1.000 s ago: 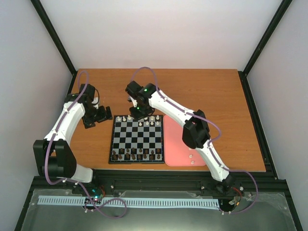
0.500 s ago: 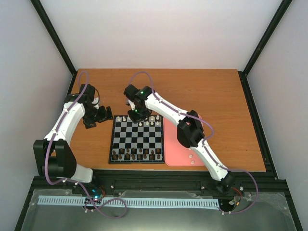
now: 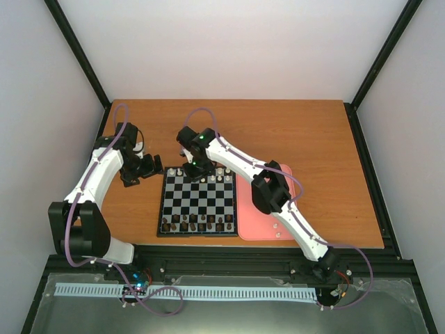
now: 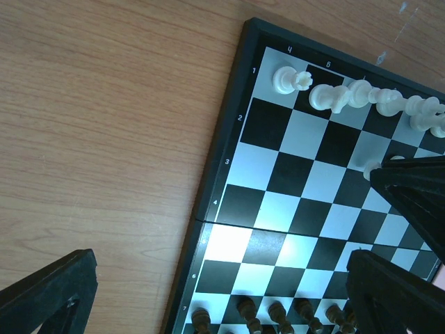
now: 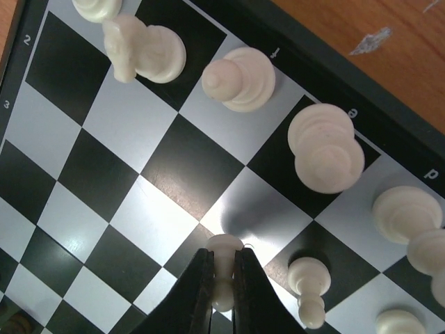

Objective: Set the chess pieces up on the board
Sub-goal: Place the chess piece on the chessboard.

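Observation:
My right gripper should open next, since it has already brought the white pawn down to its pale square and no longer needs to lower it.
The board [image 3: 198, 198] lies between my arms, with white chess pieces [image 3: 222, 174] along its far rows and dark brown pieces [image 3: 198, 224] along its near rows. My right gripper [image 3: 197, 167] hangs over the board's far left part. In the right wrist view it [image 5: 222, 268] is shut on a white pawn [image 5: 226, 249], just above a pale square of the board [image 5: 174, 167]. A knight [image 5: 139, 49] and other white pieces [image 5: 327, 146] stand beyond it. My left gripper [image 3: 142, 167] is open over the table left of the board [image 4: 292, 209], empty [image 4: 222, 278].
A pink tray [image 3: 247, 216] lies against the board's right side, partly under my right arm, with a few small white pieces [image 3: 275, 227] near its front. The wooden table [image 3: 327, 153] extends behind and to the right.
My right gripper has shifted left along the board's far rows with the pawn still in it. The left arm has stayed put.

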`<state>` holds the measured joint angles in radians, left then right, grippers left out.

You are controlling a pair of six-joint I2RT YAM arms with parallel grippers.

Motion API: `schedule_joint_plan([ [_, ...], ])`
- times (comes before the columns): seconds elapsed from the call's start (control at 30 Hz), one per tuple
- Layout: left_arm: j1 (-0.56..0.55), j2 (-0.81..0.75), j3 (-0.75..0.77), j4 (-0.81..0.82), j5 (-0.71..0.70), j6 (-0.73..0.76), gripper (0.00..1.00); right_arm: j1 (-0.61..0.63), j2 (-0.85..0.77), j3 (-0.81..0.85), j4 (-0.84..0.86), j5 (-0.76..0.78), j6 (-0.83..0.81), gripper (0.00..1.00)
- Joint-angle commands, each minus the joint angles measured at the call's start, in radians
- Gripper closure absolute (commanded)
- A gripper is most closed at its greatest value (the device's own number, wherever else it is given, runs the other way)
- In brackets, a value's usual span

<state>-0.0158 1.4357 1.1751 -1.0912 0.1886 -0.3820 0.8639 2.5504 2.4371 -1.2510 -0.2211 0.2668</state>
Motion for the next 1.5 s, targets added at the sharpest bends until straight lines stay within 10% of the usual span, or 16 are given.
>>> schedule_joint_plan([
  [0.0,-0.001,-0.023,0.003,0.013,0.008,-0.005,0.0,0.01,0.02,0.048,-0.011,-0.002,-0.009,0.96],
  [1.47,-0.001,-0.036,0.017,0.001,-0.013,0.004,0.0,0.014,-0.168,0.038,-0.016,0.07,-0.049,0.76],
])
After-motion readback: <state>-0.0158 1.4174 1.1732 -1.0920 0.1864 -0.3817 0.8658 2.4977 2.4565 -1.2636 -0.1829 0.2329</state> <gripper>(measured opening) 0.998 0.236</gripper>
